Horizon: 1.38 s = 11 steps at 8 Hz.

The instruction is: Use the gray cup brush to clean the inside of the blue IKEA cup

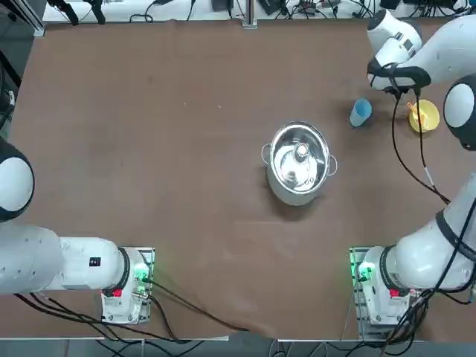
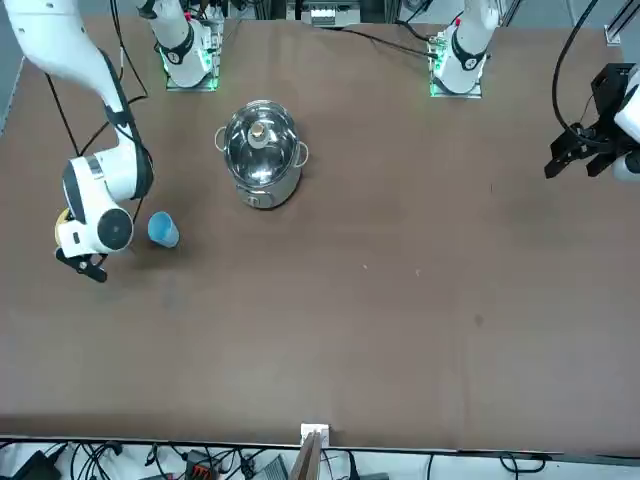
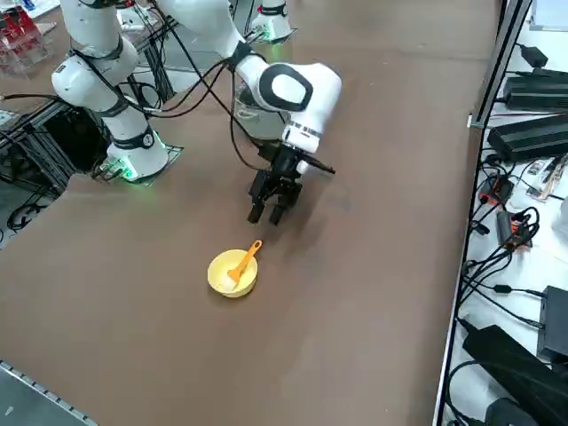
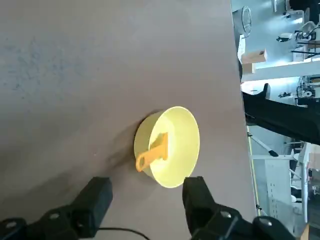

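Note:
I need to clean the inside of the blue IKEA cup, so next I should grab the orange cup brush by its thin handle with my right gripper.
The orange cup brush (image 4: 154, 152), with its thin orange handle, rests inside a yellow cup (image 4: 172, 145) near the table's right edge, leaning on the rim. My right gripper (image 4: 146, 200) hovers just short of that cup. It is open, and nothing lies between its fingers (image 4: 95, 200). From the side, the gripper (image 3: 271, 211) hangs above the table a little beyond the yellow cup (image 3: 232, 273) and the brush (image 3: 244, 260). The blue IKEA cup (image 1: 360, 113) sits on the table left of the gripper (image 1: 398, 91), and the front view shows the blue cup (image 2: 163, 229) beside the wrist.
A steel pot (image 1: 299, 160) with a lid on, its knob on top, stands mid-table, well clear of both cups. The table's right edge lies just past the yellow cup (image 1: 424, 116). Black cables hang from the right arm over that corner.

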Tool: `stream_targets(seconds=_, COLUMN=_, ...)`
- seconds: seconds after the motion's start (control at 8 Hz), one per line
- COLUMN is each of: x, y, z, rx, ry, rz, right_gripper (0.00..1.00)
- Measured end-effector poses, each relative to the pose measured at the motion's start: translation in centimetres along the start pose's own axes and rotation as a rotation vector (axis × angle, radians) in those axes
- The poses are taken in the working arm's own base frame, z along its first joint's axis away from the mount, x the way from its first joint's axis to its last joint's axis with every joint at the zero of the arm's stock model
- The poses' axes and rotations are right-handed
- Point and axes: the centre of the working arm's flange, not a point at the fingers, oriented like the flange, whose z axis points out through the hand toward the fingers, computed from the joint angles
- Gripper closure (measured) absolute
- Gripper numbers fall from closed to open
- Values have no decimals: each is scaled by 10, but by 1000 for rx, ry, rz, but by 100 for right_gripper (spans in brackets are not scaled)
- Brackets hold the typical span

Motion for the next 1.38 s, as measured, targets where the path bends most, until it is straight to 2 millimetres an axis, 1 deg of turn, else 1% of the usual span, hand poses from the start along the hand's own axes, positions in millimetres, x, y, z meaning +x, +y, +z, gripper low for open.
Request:
stream_targets(seconds=0.12, x=-1, y=-6, z=7, rx=-12, ry=1, rz=-3, right_gripper=19)
stream_targets(seconds=0.38, x=0, y=-9, z=17, rx=-19, ry=-9, rz=-4, right_gripper=23)
stream_targets(seconds=0.62, x=3, y=-13, z=23, rx=-22, ry=-16, rz=-3, right_gripper=32)
stream_targets(seconds=0.75, x=4, y=-14, z=24, rx=-22, ry=-16, rz=-3, right_gripper=33)
stream_targets(seconds=1.0, x=6, y=-19, z=29, rx=-25, ry=-22, rz=-2, right_gripper=38)
stream_targets(seconds=1.38, x=11, y=-21, z=36, rx=-26, ry=-28, rz=4, right_gripper=41)
